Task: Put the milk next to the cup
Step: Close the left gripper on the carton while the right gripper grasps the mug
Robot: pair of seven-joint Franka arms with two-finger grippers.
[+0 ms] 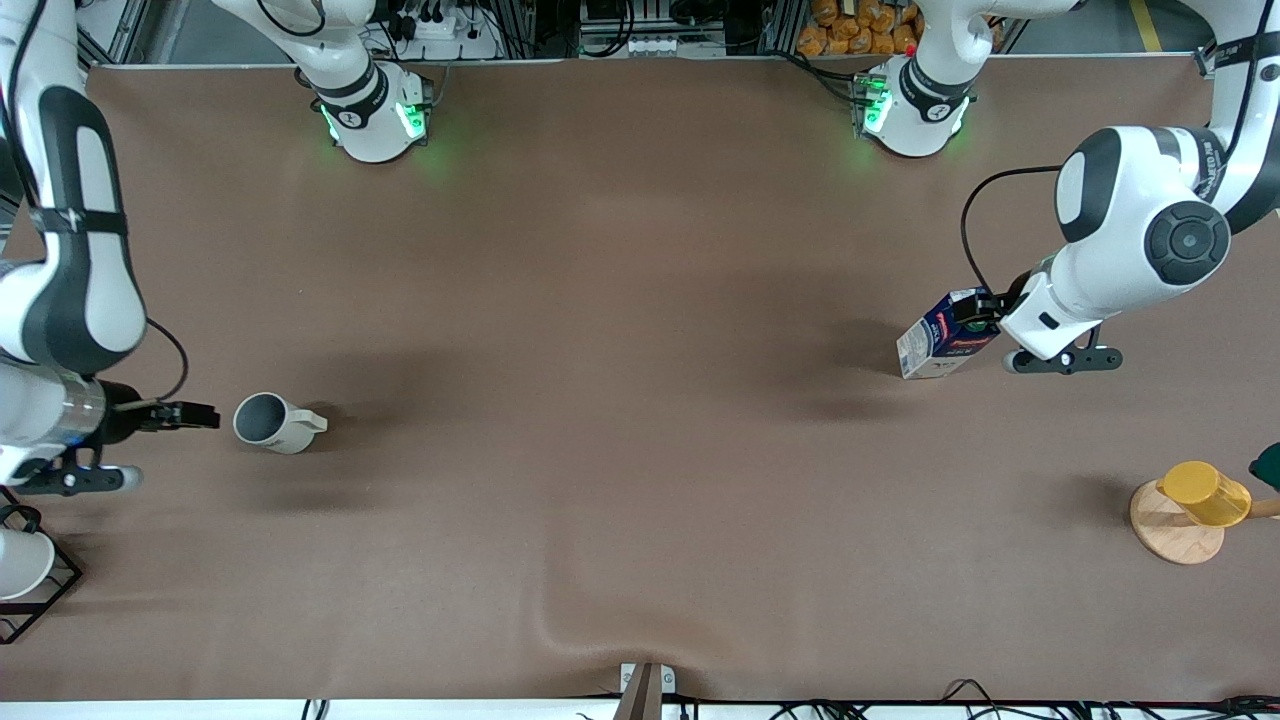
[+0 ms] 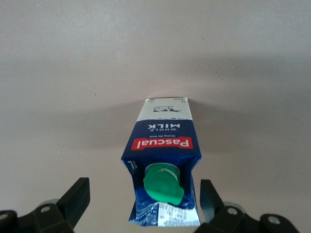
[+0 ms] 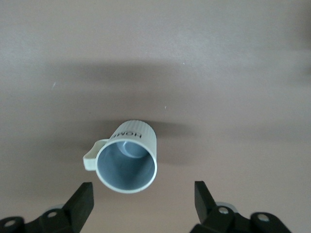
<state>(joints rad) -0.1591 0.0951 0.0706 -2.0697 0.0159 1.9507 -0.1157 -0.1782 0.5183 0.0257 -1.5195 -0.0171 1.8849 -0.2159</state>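
The left gripper will grab the milk by its gabled top [image 2: 165, 206] next, to set the milk down beside the cup.
The milk [image 1: 940, 345] is a dark blue carton with a green cap [image 2: 163, 184], standing on the brown table near the left arm's end. My left gripper [image 1: 988, 318] is at the carton's top. It is open, and the gabled top [image 2: 163, 160] sits between the two fingers [image 2: 77, 196] without touching either. The cup [image 1: 272, 422], off-white with a grey inside and a small handle, stands near the right arm's end. My right gripper [image 1: 197, 415] is open beside it, with the cup [image 3: 127, 158] just ahead of its fingertips [image 3: 203, 196] and nothing held.
A yellow cup [image 1: 1205, 492] rests on a round wooden stand [image 1: 1170, 530] near the left arm's end, closer to the front camera than the milk. A white cup [image 1: 22, 562] sits in a black wire rack [image 1: 45, 600] near the right arm's end.
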